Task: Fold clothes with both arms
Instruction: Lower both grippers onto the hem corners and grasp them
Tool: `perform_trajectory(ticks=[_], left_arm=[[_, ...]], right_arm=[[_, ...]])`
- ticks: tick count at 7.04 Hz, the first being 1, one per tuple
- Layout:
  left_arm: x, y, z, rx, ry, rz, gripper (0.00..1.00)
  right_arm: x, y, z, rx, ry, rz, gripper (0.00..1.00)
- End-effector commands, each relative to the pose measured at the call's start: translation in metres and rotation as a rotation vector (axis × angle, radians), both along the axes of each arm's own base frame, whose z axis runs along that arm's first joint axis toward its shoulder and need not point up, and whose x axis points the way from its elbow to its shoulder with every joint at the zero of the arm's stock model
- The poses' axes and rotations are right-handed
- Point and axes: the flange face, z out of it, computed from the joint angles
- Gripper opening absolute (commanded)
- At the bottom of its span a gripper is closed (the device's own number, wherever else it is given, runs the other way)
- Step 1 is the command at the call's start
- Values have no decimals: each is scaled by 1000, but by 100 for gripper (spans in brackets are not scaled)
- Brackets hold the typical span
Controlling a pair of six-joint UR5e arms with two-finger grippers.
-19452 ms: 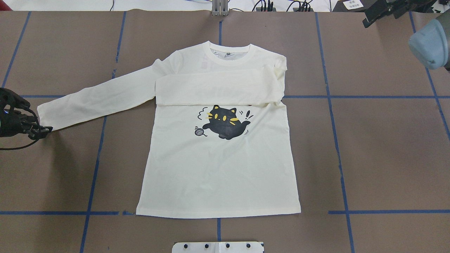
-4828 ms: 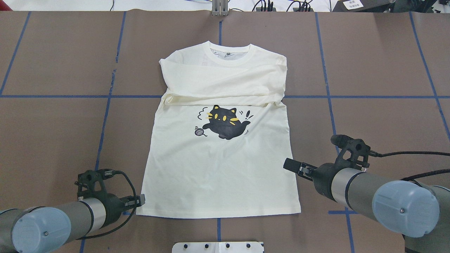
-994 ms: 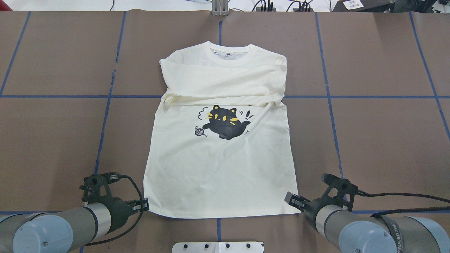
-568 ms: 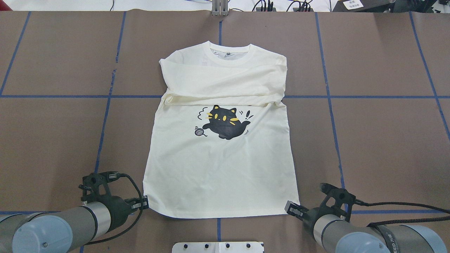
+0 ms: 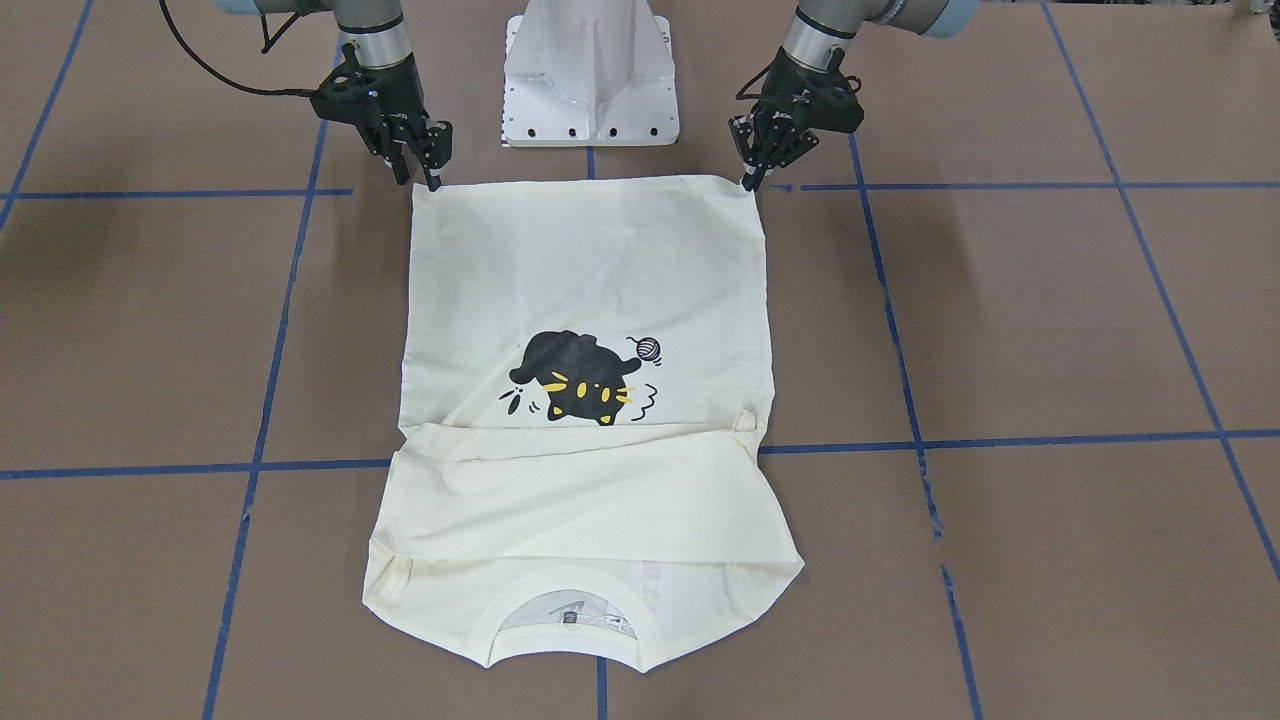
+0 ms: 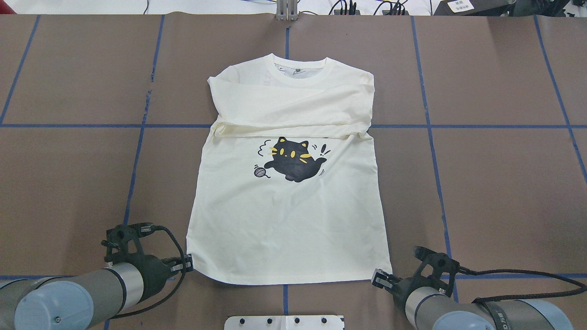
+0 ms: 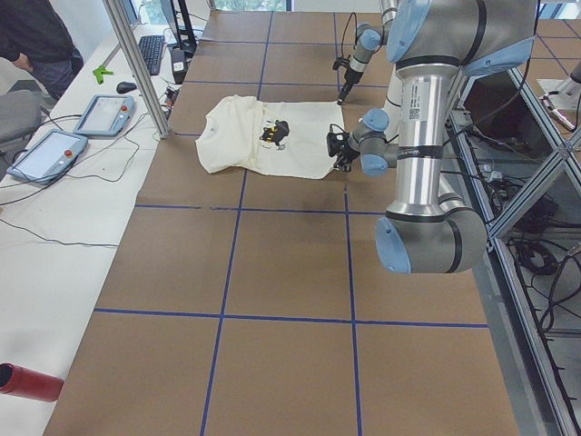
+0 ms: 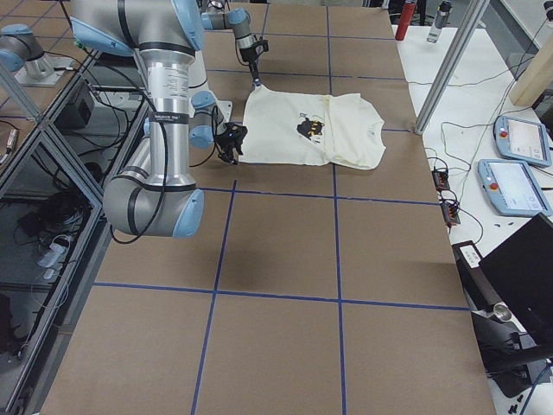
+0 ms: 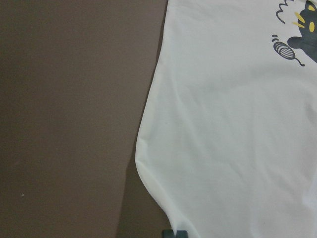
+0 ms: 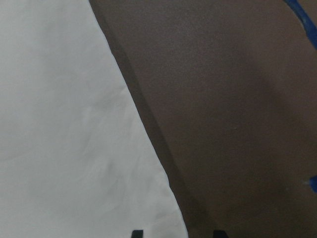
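Note:
I should next grab the shirt with my right gripper, as the shirt's body (image 5: 588, 264) lies flat on the tabletop. I should take its hem corner (image 5: 423, 191), where the edge of the hem is between my fingers.
The cream shirt (image 6: 289, 220) lies flat, cat print up, both sleeves folded across the chest, collar at the far side. It also shows in the front view (image 5: 590, 260). My left gripper (image 6: 188, 265) is at the near left hem corner, shut on it. In the left wrist view the cloth (image 9: 237, 124) puckers toward the closed fingertips (image 9: 174, 233). My right gripper (image 6: 379, 277) is at the near right hem corner. In the right wrist view its fingertips (image 10: 136, 233) stand apart with the shirt's edge (image 10: 64, 124) between them. In the front view the left gripper (image 5: 748, 178) and the right gripper (image 5: 428, 172) are at the two hem corners.
The white pedestal base (image 5: 590, 70) stands just behind the hem, between the arms. Blue tape lines (image 6: 137, 151) grid the brown table. A side table with tablets (image 7: 100, 113) and a metal post (image 7: 136, 64) lies beyond the collar end.
My right gripper has moved back toward the robot's side, down to the right hem corner. The left gripper has moved from the left sleeve cuff to the left hem corner; the hem corner by it has drawn in and puckered.

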Motion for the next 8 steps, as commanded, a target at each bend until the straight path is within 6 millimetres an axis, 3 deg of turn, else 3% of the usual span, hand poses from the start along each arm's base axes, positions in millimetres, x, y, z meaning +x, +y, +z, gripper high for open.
perform_trajectory(ticks=[1, 2, 3, 4, 5, 6, 7, 8], left_arm=[[0, 0, 2, 0, -4, 0, 0], [-1, 0, 2, 0, -5, 0, 0], [-1, 0, 2, 0, -5, 0, 0], [-1, 0, 3, -2, -6, -1, 0], [0, 0, 3, -1, -7, 1, 0], [-1, 0, 2, -2, -5, 3, 0], [-13, 1, -9, 1, 5, 9, 0], [-38, 6, -42, -14, -16, 37, 0]], right_arm=[[-1, 1, -1, 0, -3, -1, 15], [-1, 1, 1, 0, 2, -1, 7], [1, 1, 4, 0, 8, -3, 7], [0, 1, 2, 1, 4, -4, 0], [1, 0, -1, 2, 0, -4, 0], [8, -15, -6, 13, -5, 25, 0], [24, -21, -26, 18, -3, 31, 0], [51, -21, -59, 17, 0, 26, 0]])
